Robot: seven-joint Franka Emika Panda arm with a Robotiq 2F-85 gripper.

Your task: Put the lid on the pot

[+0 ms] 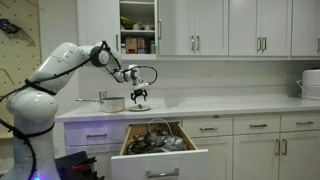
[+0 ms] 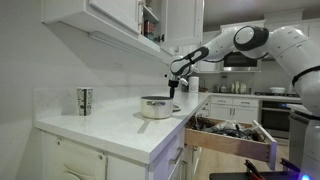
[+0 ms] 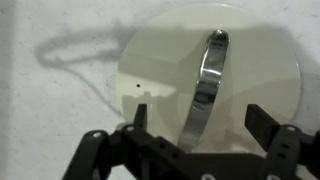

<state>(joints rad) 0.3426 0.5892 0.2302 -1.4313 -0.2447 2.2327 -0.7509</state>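
Observation:
The handle (image 1: 140,107) (image 3: 205,92) slants between my open fingers, which hang above the lid in an exterior view, so my gripper would miss now and should lower before closing.
The lid (image 3: 255,70) is round and pale, with a shiny arched metal strip handle (image 3: 205,80), and lies flat on the white counter. My gripper (image 3: 198,115) is open just above it, one finger on each side of the handle, not touching. In both exterior views the gripper (image 1: 140,97) (image 2: 174,91) hangs over the counter beside the pot (image 1: 112,102) (image 2: 155,106). The pot is a small silvery saucepan, uncovered, with a thin handle pointing away from the gripper.
A drawer (image 1: 160,152) (image 2: 236,140) full of tangled cables and bags stands pulled open below the counter edge. A wall cabinet door (image 1: 138,25) is open overhead. A patterned cup (image 2: 85,100) stands by the wall. A white appliance (image 1: 311,84) sits at the counter's far end.

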